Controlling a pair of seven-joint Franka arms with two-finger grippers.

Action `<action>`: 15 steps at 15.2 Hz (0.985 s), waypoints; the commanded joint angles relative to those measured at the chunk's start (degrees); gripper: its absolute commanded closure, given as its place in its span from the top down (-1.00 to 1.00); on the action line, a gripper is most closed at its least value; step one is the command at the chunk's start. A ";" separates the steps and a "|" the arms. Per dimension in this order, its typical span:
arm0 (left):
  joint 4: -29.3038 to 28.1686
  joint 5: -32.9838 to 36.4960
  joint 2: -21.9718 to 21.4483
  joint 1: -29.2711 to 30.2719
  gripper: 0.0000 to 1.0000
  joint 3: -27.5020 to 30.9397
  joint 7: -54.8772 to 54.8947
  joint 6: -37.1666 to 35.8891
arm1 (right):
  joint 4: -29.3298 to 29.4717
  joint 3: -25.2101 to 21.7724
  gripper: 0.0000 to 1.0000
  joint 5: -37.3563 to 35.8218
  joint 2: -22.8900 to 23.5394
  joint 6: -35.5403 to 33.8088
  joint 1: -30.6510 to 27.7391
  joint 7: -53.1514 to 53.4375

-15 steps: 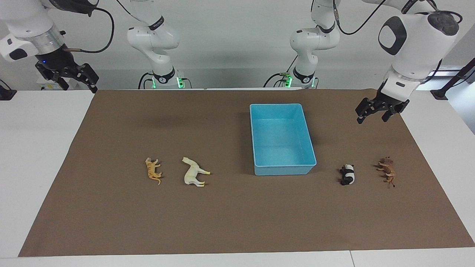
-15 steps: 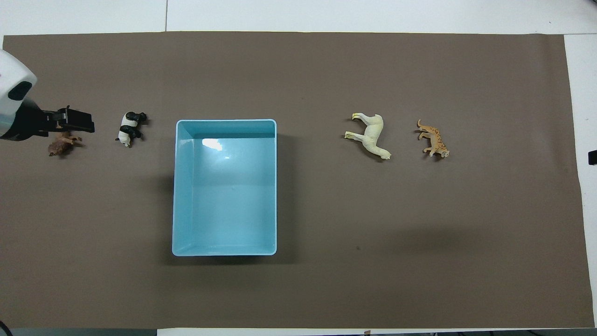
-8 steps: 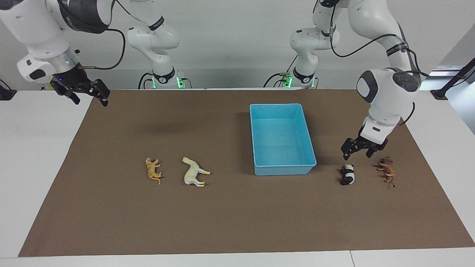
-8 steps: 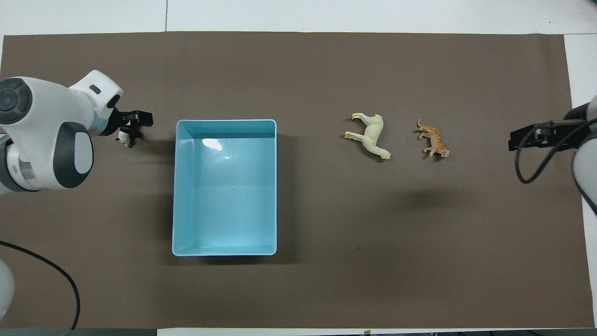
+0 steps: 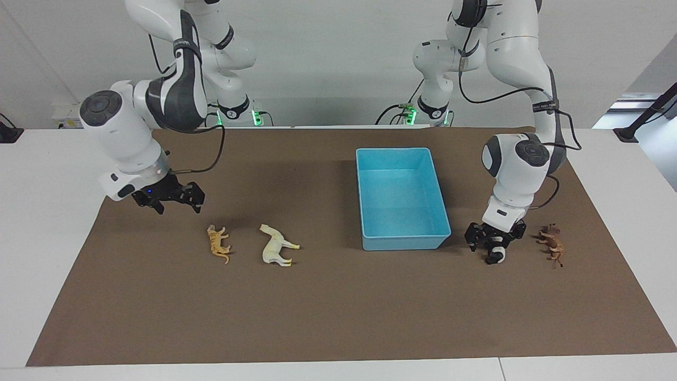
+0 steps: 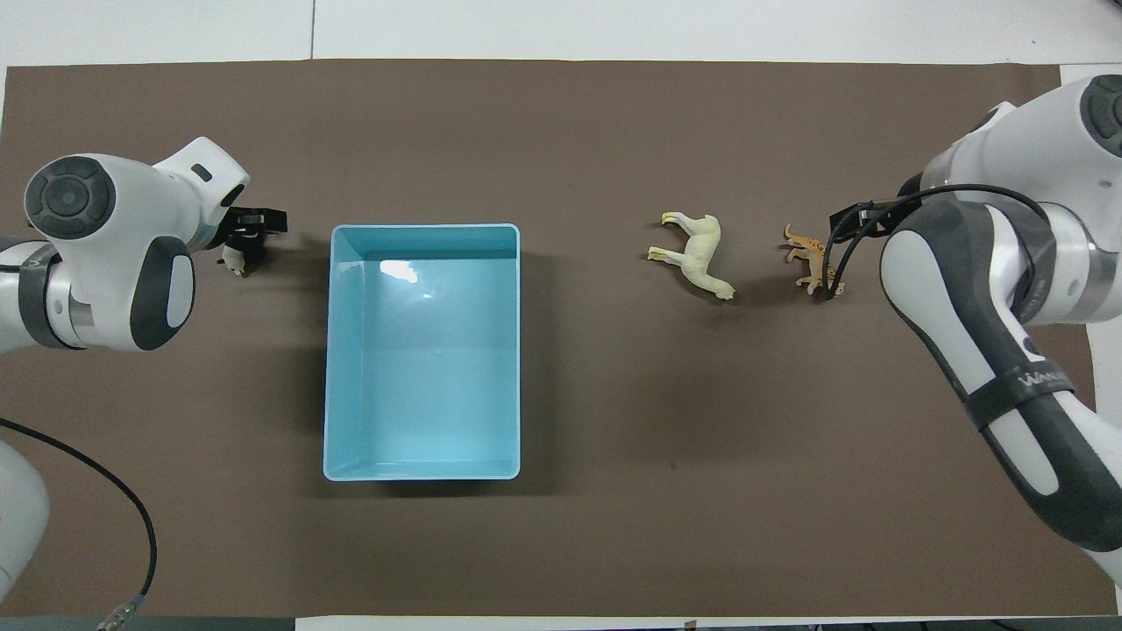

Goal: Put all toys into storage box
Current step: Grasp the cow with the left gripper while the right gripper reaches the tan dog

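My left gripper needs to go lower before it closes on the panda, because its fingertips are still above the black-and-white panda [image 6: 234, 259].
The light blue storage box [image 5: 402, 152] is empty; it also shows in the overhead view [image 6: 421, 229]. My left gripper [image 5: 494, 243] is open and down over the black-and-white panda [image 5: 496, 256], with a finger on each side of it. In the overhead view the left gripper [image 6: 254, 230] covers most of the panda [image 6: 234, 259]. The brown lion [image 5: 551, 243] lies beside it toward the left arm's end, hidden in the overhead view. My right gripper [image 5: 179, 205] is open, low over the mat beside the orange tiger [image 5: 218, 244]. The cream horse [image 5: 277, 246] lies between tiger and box.
A brown mat [image 5: 338, 307] covers the table's middle, with white table [image 5: 47, 211] at both ends. In the overhead view the horse [image 6: 697, 254] and tiger [image 6: 811, 260] lie toward the right arm's end, and the right gripper [image 6: 855, 215] is next to the tiger.
My left gripper has dropped from above the mat down around the panda. My right arm has swung in from the table's end and lowered toward the tiger. The toys have not moved.
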 commanded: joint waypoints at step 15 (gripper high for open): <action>-3.90 1.06 1.39 0.49 0.91 0.09 -1.21 5.68 | -12.63 0.10 0.98 0.89 3.07 17.60 1.21 -18.15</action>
